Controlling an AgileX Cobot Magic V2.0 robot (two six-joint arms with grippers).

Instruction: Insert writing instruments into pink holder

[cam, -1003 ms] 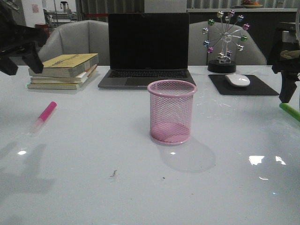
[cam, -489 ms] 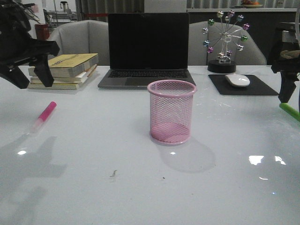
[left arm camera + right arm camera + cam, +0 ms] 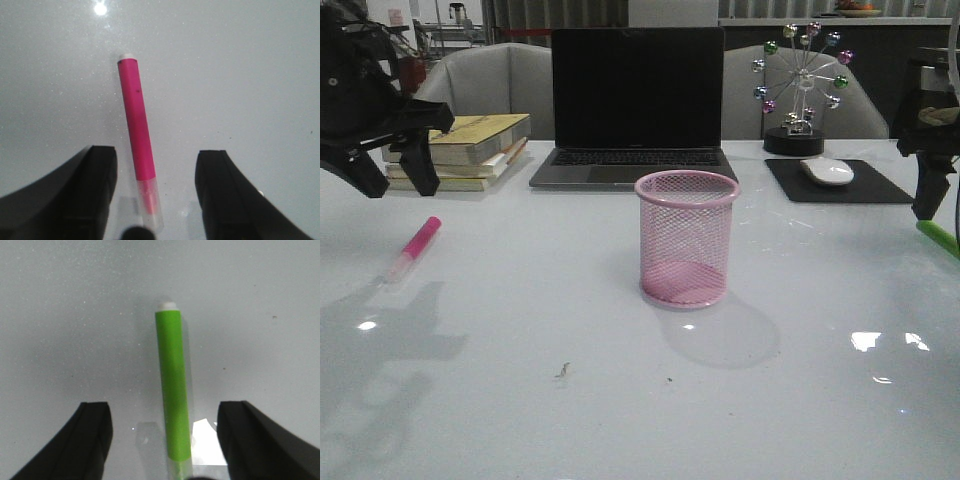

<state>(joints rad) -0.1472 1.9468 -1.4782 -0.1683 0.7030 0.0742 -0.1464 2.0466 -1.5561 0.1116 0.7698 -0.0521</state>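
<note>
My right gripper needs to go lower first. Its fingers are above the green marker [image 3: 938,238] and would miss it if they closed now.
The pink wire-mesh holder [image 3: 687,238] stands upright and empty at the table's centre. A pink marker [image 3: 414,246] [image 3: 136,138] with a pale translucent end lies flat at the left. My left gripper [image 3: 393,172] [image 3: 156,192] hovers open above it, fingers either side of the translucent end without touching. A lime green marker [image 3: 938,238] [image 3: 173,389] lies at the right edge. My right gripper [image 3: 926,205] [image 3: 165,440] hangs open over it, its fingers straddling the marker, apart from it.
Behind the holder sits an open laptop [image 3: 636,110]. A stack of books [image 3: 457,150] lies at the back left, close behind my left gripper. A mouse [image 3: 827,170] on a black pad and a ferris-wheel ornament [image 3: 800,88] stand at the back right.
My left gripper has swung in from the left edge and come down over the pink marker. The right gripper has barely moved. Both markers and the holder stay put.
</note>
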